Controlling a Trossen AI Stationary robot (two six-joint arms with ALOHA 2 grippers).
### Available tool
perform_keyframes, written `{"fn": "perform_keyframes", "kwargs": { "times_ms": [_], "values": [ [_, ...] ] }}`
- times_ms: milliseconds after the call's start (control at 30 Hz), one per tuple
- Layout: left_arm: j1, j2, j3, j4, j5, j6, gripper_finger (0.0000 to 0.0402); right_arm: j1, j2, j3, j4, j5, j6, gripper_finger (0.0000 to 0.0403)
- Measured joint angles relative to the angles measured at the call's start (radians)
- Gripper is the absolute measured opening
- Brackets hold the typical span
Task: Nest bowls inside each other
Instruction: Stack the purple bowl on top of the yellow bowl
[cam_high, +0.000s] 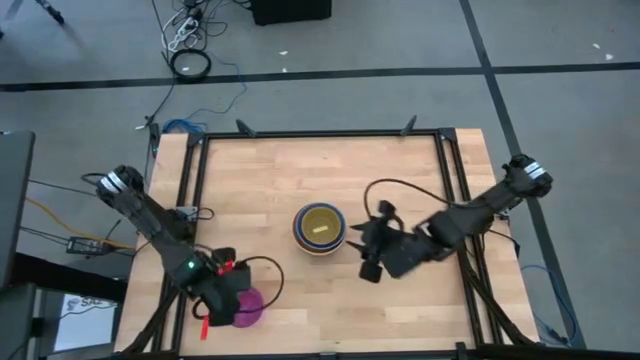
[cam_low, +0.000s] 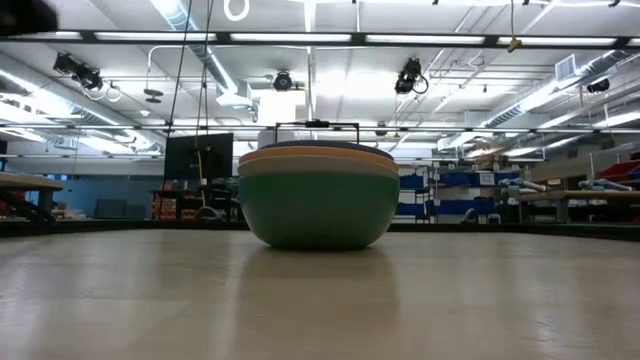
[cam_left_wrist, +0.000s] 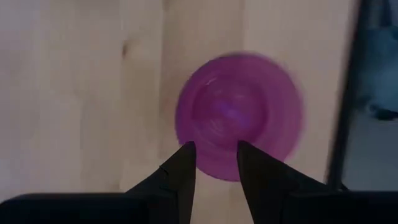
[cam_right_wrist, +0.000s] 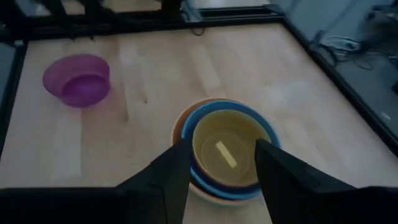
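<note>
My left gripper grabs the magenta bowl by its rim (cam_left_wrist: 221, 173) next, to nest it inside the yellow bowl of the stack.
A stack of nested bowls (cam_high: 320, 229) stands upright at the table's middle. The yellow bowl (cam_right_wrist: 227, 152) is innermost, and blue and orange rims show around it. In the low view the stack's outermost bowl (cam_low: 318, 205) is teal-green. A single magenta bowl (cam_high: 250, 308) rests on its base near the front left. My left gripper (cam_left_wrist: 214, 155) hangs open, pointing down over this bowl's near rim (cam_left_wrist: 239, 115). My right gripper (cam_right_wrist: 221, 155) is open, just right of the stack and above it, its fingers on either side of the stack in its own view.
A black rail frame (cam_high: 445, 180) borders the wooden table top. Bare wood (cam_high: 260, 180) lies between the stack and the far and left rails. Cables (cam_high: 190, 62) lie on the floor beyond the far edge.
</note>
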Motion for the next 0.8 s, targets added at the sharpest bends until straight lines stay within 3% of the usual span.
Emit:
{"fn": "perform_keyframes", "kwargs": {
  "times_ms": [200, 433, 667, 800],
  "values": [
    [-0.026, 0.025, -0.084, -0.014, -0.021, -0.158, 0.0127, 0.106, -0.002, -0.001, -0.078, 0.099, 0.182, 0.0165],
    [-0.026, 0.025, -0.118, 0.030, 0.031, -0.183, 0.0127, 0.121, 0.059, -0.001, -0.091, 0.083, 0.281, 0.0164],
    [-0.025, 0.025, -0.201, 0.198, 0.057, -0.190, 0.0127, 0.111, 0.092, -0.002, -0.090, 0.051, 0.288, 0.0164],
    [-0.024, 0.025, -0.250, 0.206, 0.061, -0.230, 0.0127, 0.105, 0.092, -0.002, -0.089, 0.044, 0.286, 0.0164]
  ]
}}
